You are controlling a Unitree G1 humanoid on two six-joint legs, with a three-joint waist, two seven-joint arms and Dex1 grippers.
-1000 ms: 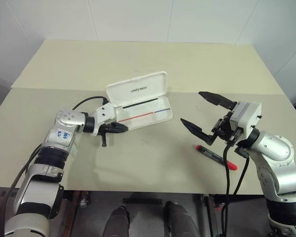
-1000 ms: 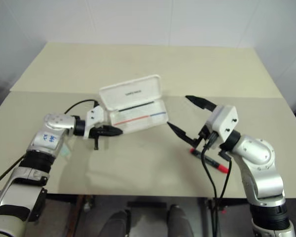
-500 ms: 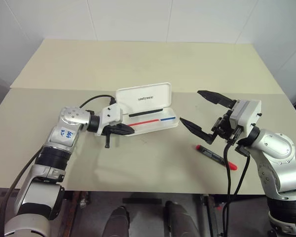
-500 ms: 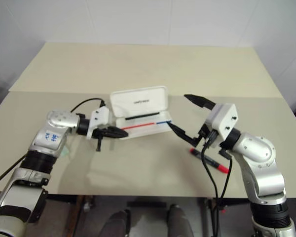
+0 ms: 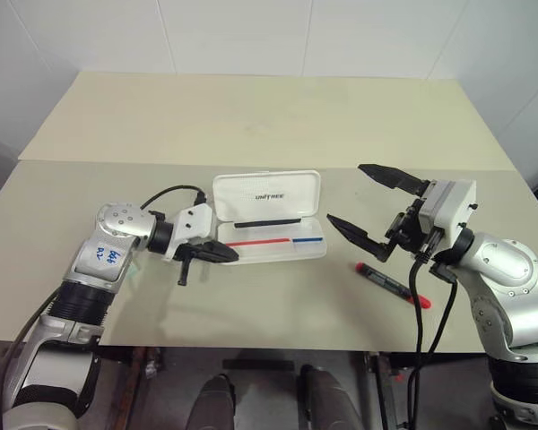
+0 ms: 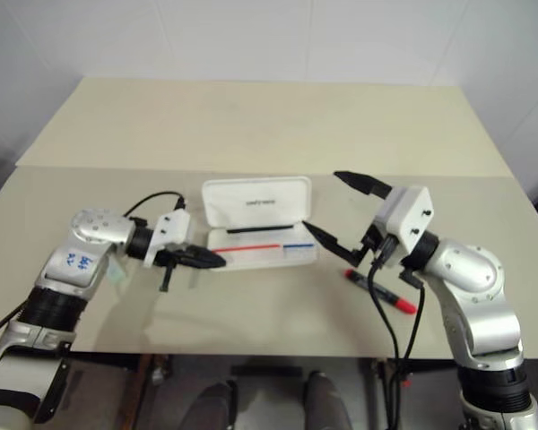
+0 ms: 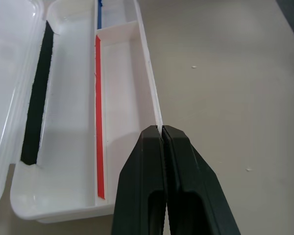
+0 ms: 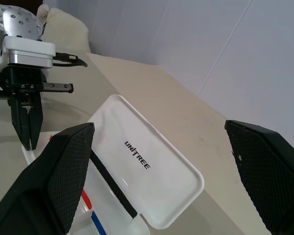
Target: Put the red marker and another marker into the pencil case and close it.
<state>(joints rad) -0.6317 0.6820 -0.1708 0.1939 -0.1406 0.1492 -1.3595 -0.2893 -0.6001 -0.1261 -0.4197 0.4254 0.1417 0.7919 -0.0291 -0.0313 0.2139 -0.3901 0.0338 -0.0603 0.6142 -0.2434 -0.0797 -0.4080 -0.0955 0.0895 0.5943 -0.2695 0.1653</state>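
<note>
I need to grab the red marker with my right gripper next by its red cap [image 5: 420, 301], so that the marker can go into the pencil case.
The white pencil case [image 5: 267, 194] lies open mid-table, lid raised at the back, its tray [image 7: 117, 112] holding only red-blue and black stripes. My left gripper [image 5: 226, 254] is shut on the tray's front wall at its left end, and the thin wall [image 7: 149, 83] runs in between the fingertips. The red marker [image 5: 390, 283] lies on the table to the right of the case, under my right wrist. My right gripper [image 5: 345, 193] hovers wide open just right of the case, holding nothing. A pale green bit of another marker [image 6: 117, 272] peeks from under my left forearm.
The beige table [image 5: 251, 116] has a seam running across it behind the case and open surface beyond. A black cable [image 5: 166, 192] loops off my left wrist. The table's front edge lies close below both arms. The lid's UNITREE lettering [image 8: 137, 155] faces my right wrist.
My left gripper drew back toward me and swung the case with it, from slanted to square across the table. The right arm and the red marker stayed still.
</note>
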